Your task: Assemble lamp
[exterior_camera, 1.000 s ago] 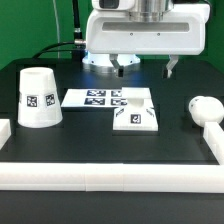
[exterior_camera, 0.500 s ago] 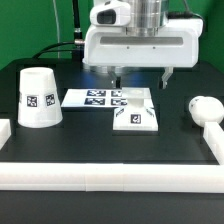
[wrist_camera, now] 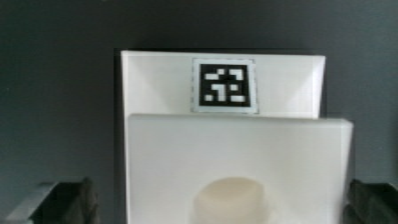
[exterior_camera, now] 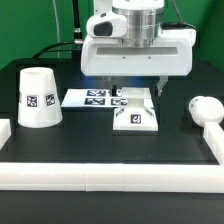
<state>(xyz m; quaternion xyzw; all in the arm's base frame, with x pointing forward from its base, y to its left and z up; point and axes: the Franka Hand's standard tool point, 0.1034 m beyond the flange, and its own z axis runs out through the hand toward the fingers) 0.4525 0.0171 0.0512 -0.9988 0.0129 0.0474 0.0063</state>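
The lamp base's round socket hole point(wrist_camera: 231, 201) needs to stay free for the bulb, so my gripper should grab the lamp base by its opposite side edges next.
The flat square lamp base point(exterior_camera: 136, 117) lies on the black table, tag facing the camera. My gripper point(exterior_camera: 137, 91) hangs just above its far edge, jaws open wide, one finger point(exterior_camera: 113, 91) on each side and nothing held. In the wrist view the base point(wrist_camera: 222, 130) fills the middle, with its tag point(wrist_camera: 222, 83) and round socket hole point(wrist_camera: 231, 196); the dark fingertips point(wrist_camera: 64, 200) stand outside both side edges. The tapered shade point(exterior_camera: 37, 97) stands at the exterior view's left. The round-headed bulb point(exterior_camera: 203, 108) lies at the exterior view's right.
The marker board point(exterior_camera: 92, 98) lies flat just to the exterior view's left of the base, touching or nearly touching it. White border rails run along the front point(exterior_camera: 110, 176) and both sides point(exterior_camera: 213, 142).
The gripper has come down toward the base and shifted slightly to the exterior view's left, with its fingers now level with the base's far edge. The base, shade and bulb have not moved.
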